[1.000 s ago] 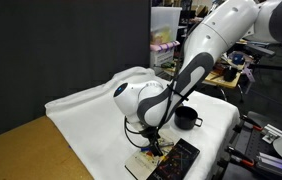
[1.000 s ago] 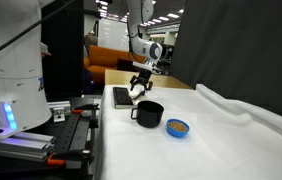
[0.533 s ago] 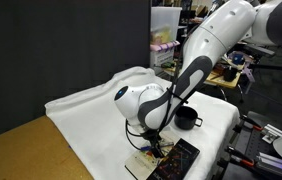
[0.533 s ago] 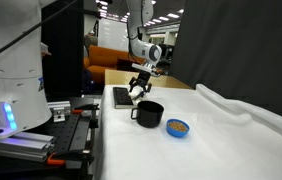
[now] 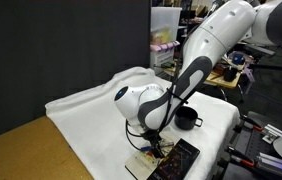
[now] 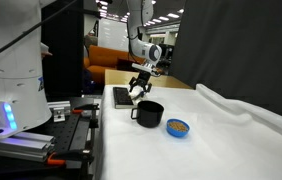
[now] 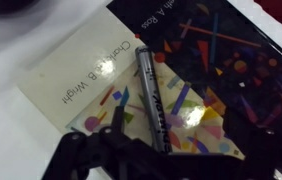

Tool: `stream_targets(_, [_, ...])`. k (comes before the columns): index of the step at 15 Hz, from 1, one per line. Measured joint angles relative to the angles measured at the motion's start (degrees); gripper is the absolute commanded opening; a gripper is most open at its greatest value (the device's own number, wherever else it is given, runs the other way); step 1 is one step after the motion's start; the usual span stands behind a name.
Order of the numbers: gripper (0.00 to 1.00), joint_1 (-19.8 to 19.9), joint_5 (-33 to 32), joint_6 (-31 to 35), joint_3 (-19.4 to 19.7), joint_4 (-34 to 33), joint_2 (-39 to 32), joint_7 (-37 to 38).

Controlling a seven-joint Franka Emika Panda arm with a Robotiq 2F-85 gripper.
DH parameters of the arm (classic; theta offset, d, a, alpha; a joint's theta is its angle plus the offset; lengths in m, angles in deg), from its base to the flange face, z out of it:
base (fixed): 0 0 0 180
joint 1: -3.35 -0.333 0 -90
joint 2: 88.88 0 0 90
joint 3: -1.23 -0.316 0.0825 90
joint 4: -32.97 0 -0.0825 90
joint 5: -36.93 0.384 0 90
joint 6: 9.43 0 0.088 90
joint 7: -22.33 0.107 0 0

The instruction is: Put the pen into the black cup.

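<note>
The robot's fingers are down at the book's cover with the pen's near end (image 7: 161,135) between them and would hold the pen, so the gripper needs to close on it now.
The pen (image 7: 150,92), thin and grey, lies flat on the colourful cover of a book (image 7: 76,75) in the wrist view. My gripper (image 7: 171,140) is open just above the book, its dark fingers on either side of the pen's near end, and nothing is held. In both exterior views the gripper (image 5: 153,141) (image 6: 139,88) hangs low over the book (image 5: 167,160) (image 6: 120,97). The black cup (image 5: 186,118) (image 6: 148,113), a squat mug with a side handle, stands upright on the white cloth beside the book. The pen can be made out in the first exterior view, a small grey body with a blue end.
A blue round bowl stands next to the cup. The white cloth (image 5: 91,115) is rumpled into folds at its far side (image 6: 246,112). The book lies near the table's edge, with equipment racks (image 6: 41,140) beyond it.
</note>
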Motion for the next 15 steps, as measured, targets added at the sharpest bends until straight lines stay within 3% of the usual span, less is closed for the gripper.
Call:
stream_targets(5, [1.00, 0.0, 0.0, 0.0, 0.0, 0.0, 0.0, 0.0])
stream_targets(7, [0.74, 0.0, 0.0, 0.0, 0.0, 0.0, 0.0, 0.0])
stream_targets(15, [0.19, 0.2, 0.0, 0.1, 0.1, -0.3, 0.1, 0.0])
